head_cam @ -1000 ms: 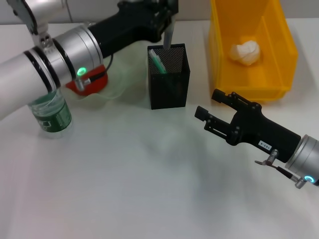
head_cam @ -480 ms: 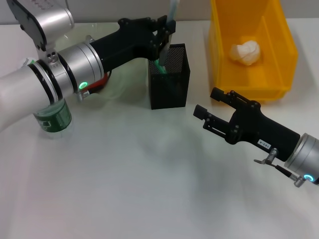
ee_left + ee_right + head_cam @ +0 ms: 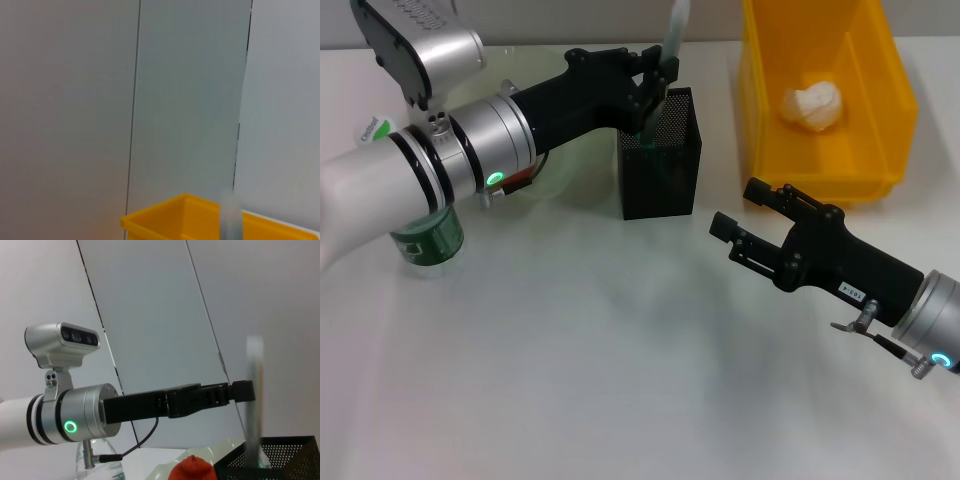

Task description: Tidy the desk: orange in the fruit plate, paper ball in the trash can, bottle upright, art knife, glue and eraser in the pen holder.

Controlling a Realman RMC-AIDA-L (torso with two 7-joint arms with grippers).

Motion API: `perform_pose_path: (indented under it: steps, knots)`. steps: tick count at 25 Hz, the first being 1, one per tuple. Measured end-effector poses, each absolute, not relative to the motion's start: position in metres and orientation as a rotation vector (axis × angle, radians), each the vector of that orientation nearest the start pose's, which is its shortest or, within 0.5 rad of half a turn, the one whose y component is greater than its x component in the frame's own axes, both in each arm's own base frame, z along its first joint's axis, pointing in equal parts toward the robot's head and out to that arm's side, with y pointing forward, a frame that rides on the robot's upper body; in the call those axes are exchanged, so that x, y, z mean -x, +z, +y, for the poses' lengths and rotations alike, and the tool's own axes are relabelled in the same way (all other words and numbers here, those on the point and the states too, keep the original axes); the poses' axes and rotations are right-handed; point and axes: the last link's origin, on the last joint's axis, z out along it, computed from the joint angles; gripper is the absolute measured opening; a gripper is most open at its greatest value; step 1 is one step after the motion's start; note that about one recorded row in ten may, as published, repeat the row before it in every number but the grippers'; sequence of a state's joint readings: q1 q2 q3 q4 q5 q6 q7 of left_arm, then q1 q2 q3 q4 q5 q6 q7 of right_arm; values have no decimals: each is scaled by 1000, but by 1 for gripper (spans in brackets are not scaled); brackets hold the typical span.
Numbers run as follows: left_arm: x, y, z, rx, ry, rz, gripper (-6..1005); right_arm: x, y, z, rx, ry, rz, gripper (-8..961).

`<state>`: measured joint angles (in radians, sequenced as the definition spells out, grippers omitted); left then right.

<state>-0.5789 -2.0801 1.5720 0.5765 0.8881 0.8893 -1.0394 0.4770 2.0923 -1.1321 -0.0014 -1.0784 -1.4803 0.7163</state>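
My left gripper should open now, because the art knife's lower end is down inside the black pen holder point(image 3: 665, 170).
My left gripper point(image 3: 660, 78) reaches over the black mesh pen holder point(image 3: 665, 170) and is shut on the pale grey art knife point(image 3: 673, 28), which stands nearly upright. In the right wrist view the art knife point(image 3: 254, 390) dips its lower end into the pen holder point(image 3: 280, 460). A bit of green, probably the glue point(image 3: 641, 130), shows inside the holder. The paper ball point(image 3: 815, 105) lies in the yellow trash can point(image 3: 820, 182). The bottle point(image 3: 423, 238) stands upright under my left arm. The orange point(image 3: 192, 471) sits beside the holder. My right gripper point(image 3: 738, 208) hovers open right of the holder. The eraser is out of view.
The pale green fruit plate point(image 3: 565, 165) lies left of the pen holder, mostly covered by my left arm. The yellow bin's rim point(image 3: 190, 212) shows in the left wrist view. White tabletop point(image 3: 600, 360) stretches across the front.
My left arm has moved down a little, lowering the art knife at the pen holder. The right arm has stayed put.
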Motion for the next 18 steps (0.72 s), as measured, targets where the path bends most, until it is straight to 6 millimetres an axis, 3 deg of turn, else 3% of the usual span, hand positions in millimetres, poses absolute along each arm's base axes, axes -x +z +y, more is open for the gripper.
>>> perform_pose_path:
  steps: [5,10,18]
  knots:
    - [186,-65,388,2403,-835,-446,151,-278,-72,273,2319,1095,646,725]
    - [186,-64,388,2403,-840,-445,307,-277,-71,272,2319,1104,643,725]
    - [180,-56,379,2424,-934,-455,656,-275,-71,270,2328,1122,625,726]
